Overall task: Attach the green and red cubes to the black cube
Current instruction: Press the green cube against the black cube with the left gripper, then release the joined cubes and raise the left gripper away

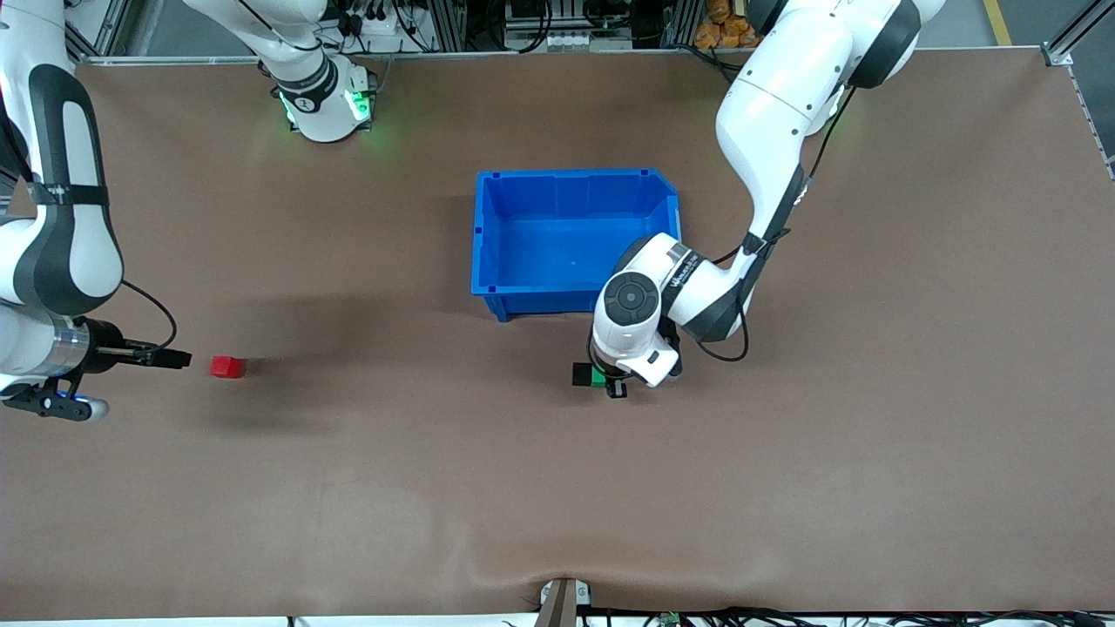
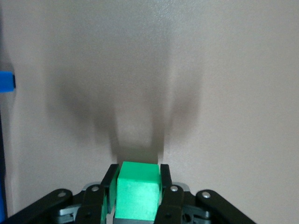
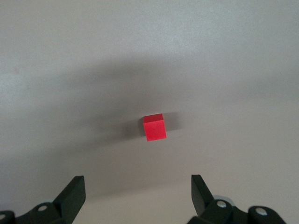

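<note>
The green cube [image 1: 597,377] sits flush against the black cube on the tabletop, so it is now time for my left gripper to release the green cube.
My left gripper [image 1: 610,381] is low over the table just nearer the camera than the blue bin, shut on the green cube [image 1: 597,377]. The left wrist view shows that green cube [image 2: 137,189] clamped between the left gripper's [image 2: 137,170] black fingers. The black cube [image 1: 581,374] sits right against the green cube, on its side toward the right arm's end. The red cube [image 1: 227,367] lies alone on the table toward the right arm's end. My right gripper [image 1: 177,358] hangs beside it, open and holding nothing. In the right wrist view the red cube [image 3: 154,127] lies ahead of the spread right gripper [image 3: 136,179].
An open blue bin [image 1: 488,235] stands mid-table with nothing in it, and a corner of the bin [image 2: 6,82] shows in the left wrist view. The brown table [image 1: 557,488] is bare nearer the camera.
</note>
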